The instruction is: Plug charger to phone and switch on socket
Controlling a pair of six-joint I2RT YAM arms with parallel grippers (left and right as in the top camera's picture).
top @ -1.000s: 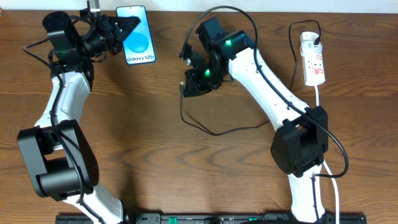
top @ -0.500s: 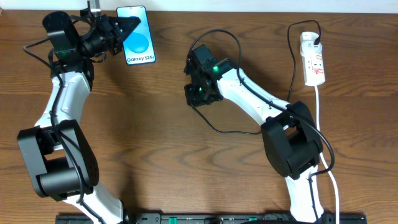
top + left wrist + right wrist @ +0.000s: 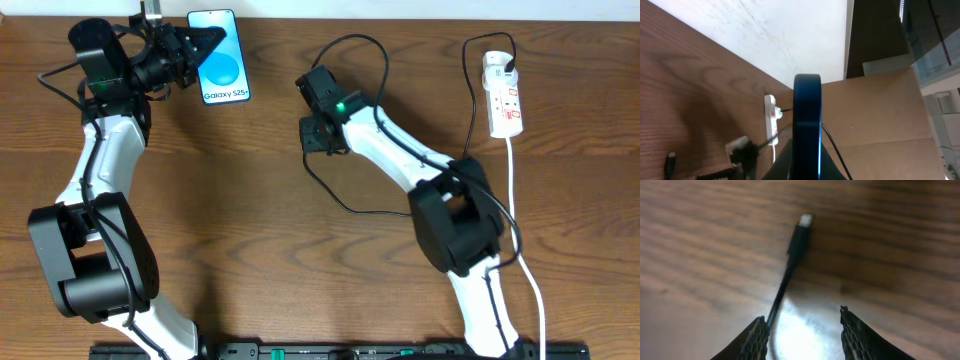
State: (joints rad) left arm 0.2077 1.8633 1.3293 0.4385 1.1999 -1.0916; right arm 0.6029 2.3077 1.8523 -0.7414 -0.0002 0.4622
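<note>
My right gripper should move about 3 cm along the cable toward the connector's metal tip and lower about 2 cm, and only then close on the connector. Both fingers still hang over the charger cable (image 3: 780,292), short of the connector's body (image 3: 798,242).
The phone (image 3: 222,65), cyan screen up, is at the back left with my left gripper (image 3: 204,42) shut on its left edge. In the left wrist view it shows edge-on as a dark slab (image 3: 807,120) between the jaws. The charger cable (image 3: 340,207) loops across the middle of the table. Its connector tip (image 3: 805,220) lies flat on the wood ahead of my right gripper (image 3: 802,317), which stands open over it (image 3: 314,132). The cable runs back past the left finger (image 3: 757,337). The socket (image 3: 503,95) lies at the back right, with the charger's black plug (image 3: 510,68) in it.
The socket's white cord (image 3: 520,200) runs down the right side past the right arm's base. The socket (image 3: 771,117) also shows far off in the left wrist view. Behind the table stands a white wall.
My right gripper has opened and come down close to the table. The cable's connector end now lies on the table. The left arm and phone have not moved.
</note>
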